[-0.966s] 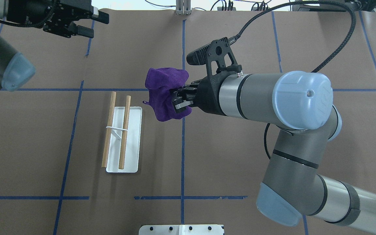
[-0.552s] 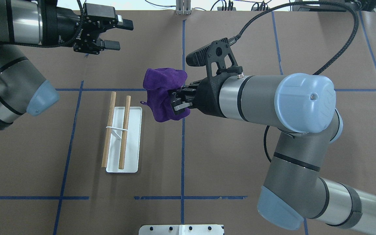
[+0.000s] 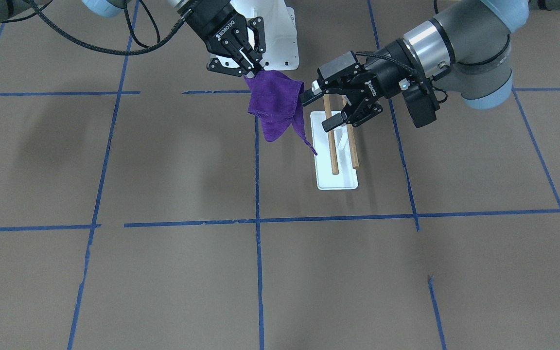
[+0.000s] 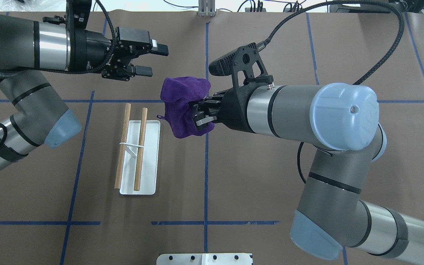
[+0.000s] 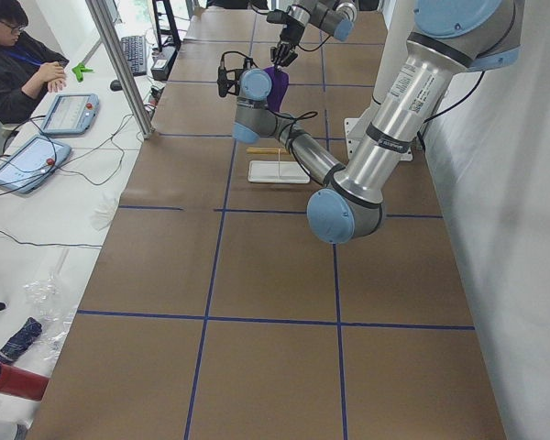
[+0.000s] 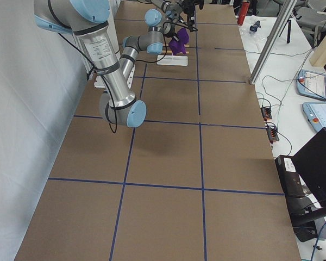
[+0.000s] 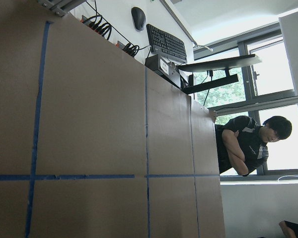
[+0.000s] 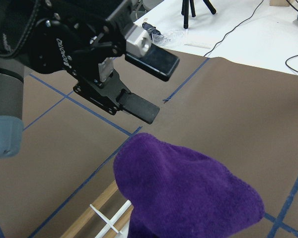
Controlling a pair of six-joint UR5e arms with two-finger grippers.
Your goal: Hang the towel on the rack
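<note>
I need to reach the purple towel with my left gripper and pick up the free corner of its upper edge (image 3: 299, 86), so that I can hang the towel on the rack (image 3: 334, 152).
The purple towel (image 4: 182, 105) hangs bunched from my right gripper (image 4: 198, 115), which is shut on its upper edge, held above the table just right of the rack. The towel's thin tail (image 3: 309, 146) dangles toward the rack. The rack has a white base (image 4: 150, 162) and two wooden dowels (image 4: 141, 147); it also shows in the front view (image 3: 338, 181). My left gripper (image 4: 153, 60) is open and empty, up in the air, pointing at the towel's far corner with a small gap. In the right wrist view the left gripper (image 8: 149, 84) is open just beyond the towel (image 8: 188, 193).
The white robot pedestal plate (image 4: 204, 258) sits at the near table edge. Blue tape lines cross the brown table. An operator (image 5: 9, 55) sits beyond the table's far side with tablets. The left wrist view shows table, room and a person by the window.
My left arm has swung in from the upper left toward the towel, its gripper still open. My right gripper with the towel has shifted slightly left.
</note>
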